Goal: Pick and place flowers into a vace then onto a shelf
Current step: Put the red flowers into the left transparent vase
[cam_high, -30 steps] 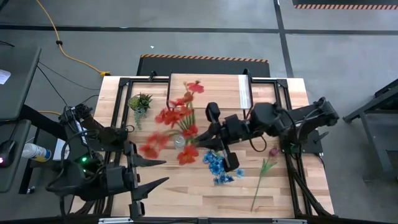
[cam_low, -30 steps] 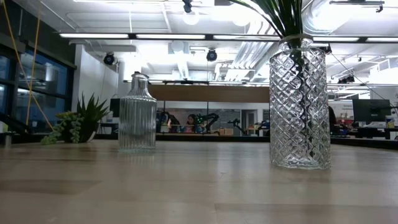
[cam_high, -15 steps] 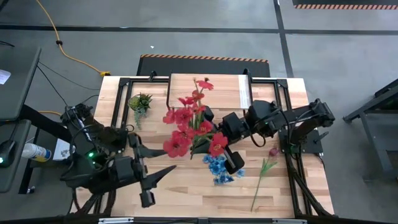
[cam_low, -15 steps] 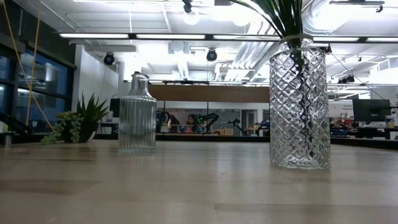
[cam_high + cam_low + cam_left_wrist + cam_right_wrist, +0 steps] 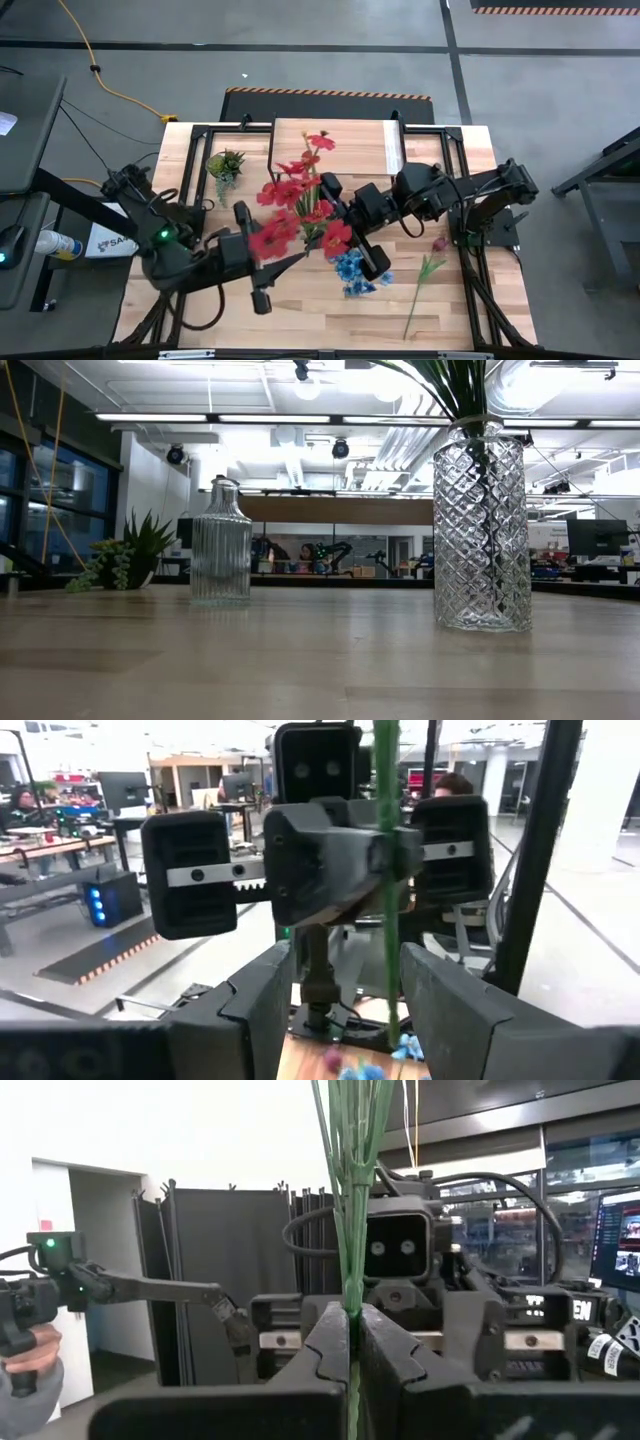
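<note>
The red flowers (image 5: 288, 200) need my left gripper on their green stems next, so their red heads are free to stand above the vase.
My right gripper (image 5: 322, 222) is shut on the green stems of the red flowers (image 5: 288, 200), held over the middle of the table. My left gripper (image 5: 340, 1010) is open and faces it from the table's left. Its fingers stand on either side of a stem (image 5: 388, 870) without touching it. Blue flowers (image 5: 350, 270) and a dark pink bud (image 5: 440, 243) lie flat on the table. A diamond-cut glass vase (image 5: 481, 525) with green stems in it stands on the table. The shelf (image 5: 360, 145) stands at the far edge. My right gripper pinches a bundle of several green stems (image 5: 350, 1305) between its two fingers. The fingers come about level from the table's right and lie across the stems. The stems rise upright from the hold, with the red heads above. The gripper hides their lower end.
A ribbed glass bottle (image 5: 221, 545) stands on the table left of the vase in the low view. A small spiky potted plant (image 5: 225, 163) sits at the far left. The near part of the wooden table (image 5: 300, 320) is bare board.
My left gripper has swung from the table's near left toward the middle, up to the held stems, staying open. My right gripper has turned at the wrist, and the red flower heads have swayed with it.
</note>
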`<state>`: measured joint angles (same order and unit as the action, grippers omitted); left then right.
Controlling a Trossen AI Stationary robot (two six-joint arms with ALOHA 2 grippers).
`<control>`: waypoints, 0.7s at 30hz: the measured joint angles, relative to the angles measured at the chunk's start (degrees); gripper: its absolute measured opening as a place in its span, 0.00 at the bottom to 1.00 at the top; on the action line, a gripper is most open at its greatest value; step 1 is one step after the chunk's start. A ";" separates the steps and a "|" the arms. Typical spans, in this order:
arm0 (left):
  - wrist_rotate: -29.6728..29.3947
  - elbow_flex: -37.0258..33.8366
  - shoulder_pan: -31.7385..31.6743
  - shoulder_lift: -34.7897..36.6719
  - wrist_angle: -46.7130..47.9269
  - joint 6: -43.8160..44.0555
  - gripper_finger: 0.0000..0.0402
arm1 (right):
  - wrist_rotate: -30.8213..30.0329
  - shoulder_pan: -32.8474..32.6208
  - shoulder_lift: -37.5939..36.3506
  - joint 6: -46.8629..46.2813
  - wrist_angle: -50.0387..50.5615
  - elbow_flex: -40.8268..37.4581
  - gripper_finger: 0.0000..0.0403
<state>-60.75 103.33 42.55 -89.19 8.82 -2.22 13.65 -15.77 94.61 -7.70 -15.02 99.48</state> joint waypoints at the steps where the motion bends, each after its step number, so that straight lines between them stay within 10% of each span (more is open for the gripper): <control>1: 0.34 0.00 -0.42 0.00 0.22 0.17 0.55 | 0.00 0.00 0.00 0.00 0.03 0.00 0.00; 21: 4.91 -0.02 -3.92 -0.02 2.93 3.17 0.55 | -0.28 0.02 -0.02 0.17 2.79 0.00 0.00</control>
<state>-55.83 103.31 38.63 -89.21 11.75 0.95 13.37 -15.75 94.59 -7.53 -12.23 99.48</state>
